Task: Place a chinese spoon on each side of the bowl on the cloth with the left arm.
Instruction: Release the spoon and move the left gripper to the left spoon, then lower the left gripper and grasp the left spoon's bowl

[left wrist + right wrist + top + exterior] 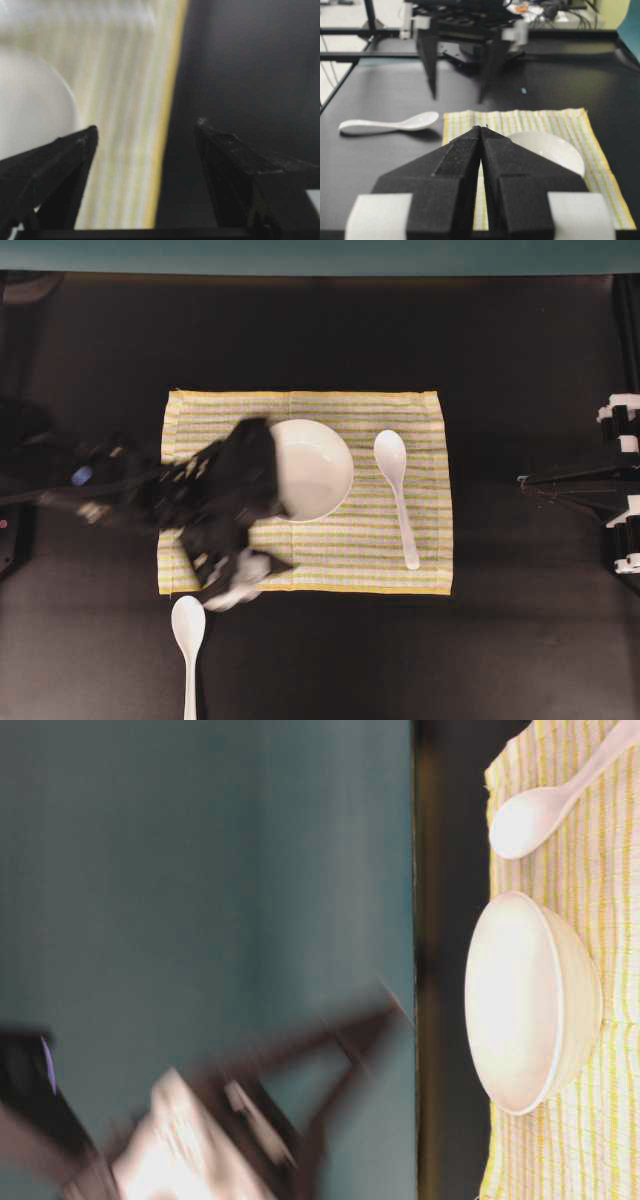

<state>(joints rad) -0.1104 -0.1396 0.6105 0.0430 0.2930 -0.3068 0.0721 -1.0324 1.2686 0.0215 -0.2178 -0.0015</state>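
Note:
The spoon on the tabletop has a long, thin handle [190, 683] and a big scoop. The robot's left gripper should therefore take that spoon by its scoop rim [185, 599] next.
The white bowl [318, 470] sits on the striped cloth [400, 410], near its middle. One white chinese spoon [396, 485] lies on the cloth to the bowl's right. Another spoon [188, 626] lies on the black table just off the cloth's front left corner, also seen from the right wrist [390, 123]. My left arm is blurred over the cloth's left part. Its gripper [236, 578] hangs open over the cloth's front yellow edge [167, 125], nothing between its fingers [80, 150]. My right gripper [482, 128] is shut and empty at the table's right side.
The black table [320, 660] surrounds the cloth. The right arm's frame [620, 480] stands at the right edge. A teal wall [200, 870] backs the table. From table level the bowl [530, 1000] and the placed spoon [535, 815] show on the cloth [600, 900].

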